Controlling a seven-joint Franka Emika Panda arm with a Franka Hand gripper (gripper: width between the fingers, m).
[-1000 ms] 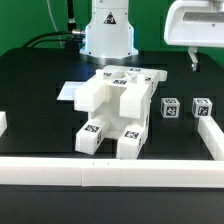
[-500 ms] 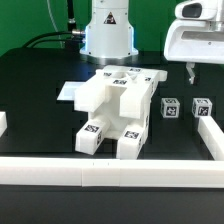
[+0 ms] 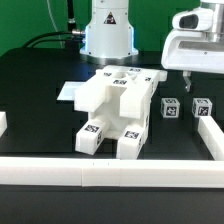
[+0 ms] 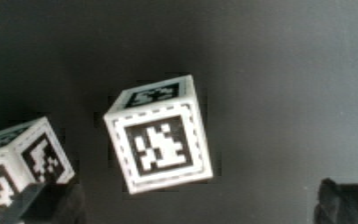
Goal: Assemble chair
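My gripper is still high above the tagged post, so it is too early to close, as that would miss. It lowers first, then closes on the post.
The partly joined chair (image 3: 115, 108), chunky white pieces with marker tags, stands in the middle of the black table. Two short square white posts (image 3: 170, 108) (image 3: 201, 108) stand at the exterior view's right of it, apart from it. My gripper (image 3: 199, 84) hangs above these two posts, open and empty, touching neither. In the wrist view one tagged post (image 4: 163, 140) fills the middle and the other post (image 4: 25, 165) shows at the edge. My gripper (image 4: 202, 212) shows only dark fingertips (image 4: 348, 200) at the frame's corners, spread wide apart.
The marker board (image 3: 68, 92) lies flat at the exterior view's left of the chair, partly hidden by it. Low white border rails run along the front (image 3: 110, 170), the exterior view's right (image 3: 212, 140) and left (image 3: 3, 122). The robot base (image 3: 108, 35) stands behind the chair.
My gripper has come down and shifted toward the exterior view's left, now lower over the two posts. The chair and posts have not moved.
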